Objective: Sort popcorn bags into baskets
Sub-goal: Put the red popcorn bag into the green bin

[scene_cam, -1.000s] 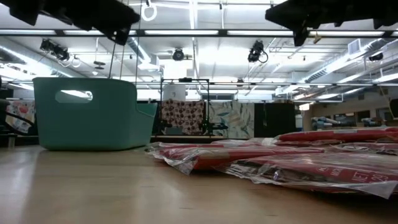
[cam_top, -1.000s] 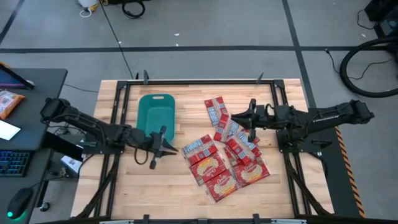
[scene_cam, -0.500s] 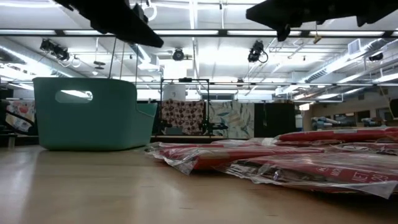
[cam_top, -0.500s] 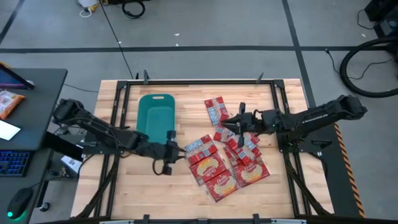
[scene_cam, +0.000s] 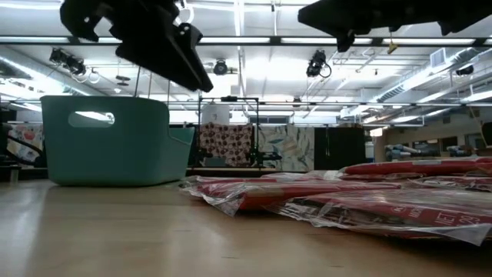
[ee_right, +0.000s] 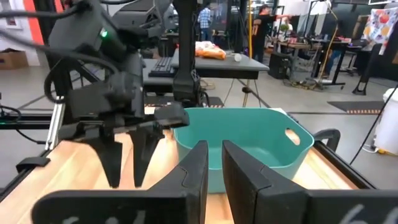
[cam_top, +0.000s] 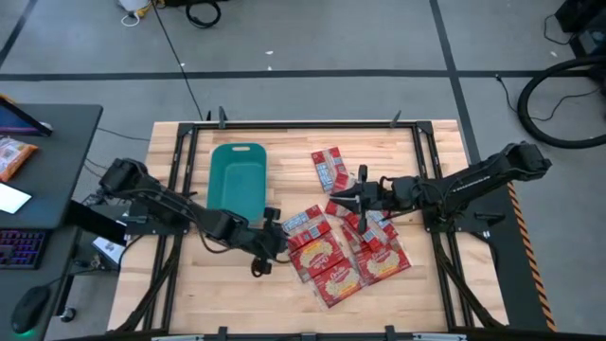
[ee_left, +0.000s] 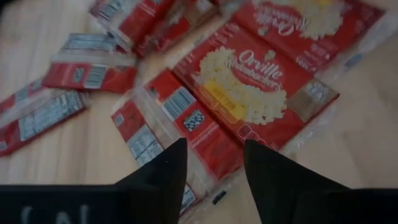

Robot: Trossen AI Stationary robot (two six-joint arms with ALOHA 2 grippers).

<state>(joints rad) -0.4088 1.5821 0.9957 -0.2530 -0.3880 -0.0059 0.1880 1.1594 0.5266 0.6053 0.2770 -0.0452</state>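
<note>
I should next take hold of the barcode-side popcorn bag by its edge [ee_left: 208, 180] with my left gripper to sort it into the teal basket.
Several red popcorn bags [cam_top: 336, 248] lie flat in an overlapping pile on the table's right half, also showing in the low view [scene_cam: 346, 201]. The teal basket [cam_top: 239, 176] stands on its base left of the pile and is seen in the low view [scene_cam: 108, 140] and the right wrist view [ee_right: 249, 134]. My left gripper [cam_top: 270, 250] hovers open over the pile's left edge, its fingers astride a barcode-side bag [ee_left: 186, 127] without touching it. My right gripper [cam_top: 354, 197] hangs above the pile's far part, its fingers a narrow gap apart [ee_right: 214, 152], holding nothing.
Two more bags [cam_top: 329, 167] lie apart toward the far edge, right of the basket. Bare wood [cam_top: 227, 284] stretches along the near left of the table. A black frame [cam_top: 312, 124] borders the tabletop. A side desk [cam_top: 38, 152] with an orange packet stands to the left.
My left gripper has moved toward the table's right and near edge, from beside the basket to the pile's left edge, and has come lower. My right gripper has shifted toward the table's left, farther over the pile. The bags and basket have stayed put.
</note>
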